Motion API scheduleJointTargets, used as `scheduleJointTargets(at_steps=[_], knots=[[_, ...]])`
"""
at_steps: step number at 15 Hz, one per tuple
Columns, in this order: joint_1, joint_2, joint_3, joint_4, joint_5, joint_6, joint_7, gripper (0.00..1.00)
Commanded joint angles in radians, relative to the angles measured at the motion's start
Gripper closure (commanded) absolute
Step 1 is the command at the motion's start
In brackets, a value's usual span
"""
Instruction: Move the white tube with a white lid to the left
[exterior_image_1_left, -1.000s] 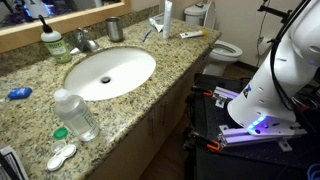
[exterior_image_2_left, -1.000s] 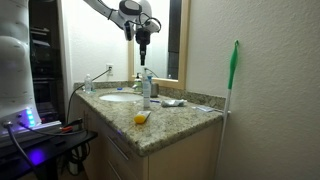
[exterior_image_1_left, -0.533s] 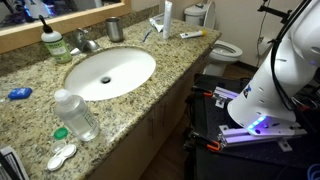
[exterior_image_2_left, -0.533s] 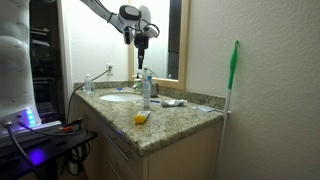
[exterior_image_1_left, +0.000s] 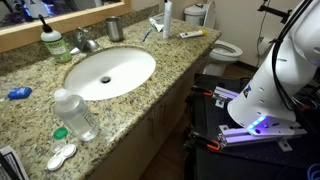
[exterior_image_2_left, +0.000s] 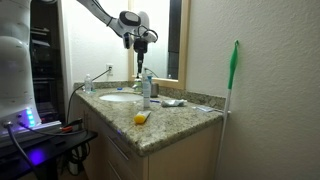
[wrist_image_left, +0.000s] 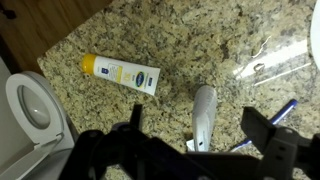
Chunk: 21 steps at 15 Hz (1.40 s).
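Observation:
My gripper is to pick up the white tube by its top end, which leaves the white lid free to stand on past the sink.
The white tube (exterior_image_1_left: 167, 16) stands upright at the back of the granite counter, right of the sink, with its white lid end down. In the wrist view the white tube (wrist_image_left: 203, 112) shows from above, between my two dark fingers. My gripper (wrist_image_left: 200, 135) is open and empty, and its fingertips are level with the top of the tube. It also shows in an exterior view (exterior_image_2_left: 141, 62), just over the tube (exterior_image_2_left: 147, 88).
A white tube with a yellow cap (wrist_image_left: 121, 72) lies on the counter beside the white tube. A sink (exterior_image_1_left: 108, 72), a green soap bottle (exterior_image_1_left: 53, 44), a metal cup (exterior_image_1_left: 114, 28) and a clear bottle (exterior_image_1_left: 76, 113) are on the counter. A toilet (wrist_image_left: 28, 105) stands past the counter's end.
My gripper has shifted slightly sideways above the counter. The white tube has not moved.

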Motion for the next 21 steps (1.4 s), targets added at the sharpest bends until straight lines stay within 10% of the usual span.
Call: scheduleJointTargets(at_steps=[1,15,16,21], knots=[[-0.018,0.019,0.0,0.011,0.081,0.028,-0.051,0.0],[-0.031,0.082,-0.025,0.027,0.115,0.146,-0.015,0.0],[-0.033,0.089,-0.025,0.029,0.122,0.155,-0.013,0.25],[-0.036,0.108,-0.027,0.039,0.127,0.16,0.004,0.55]])
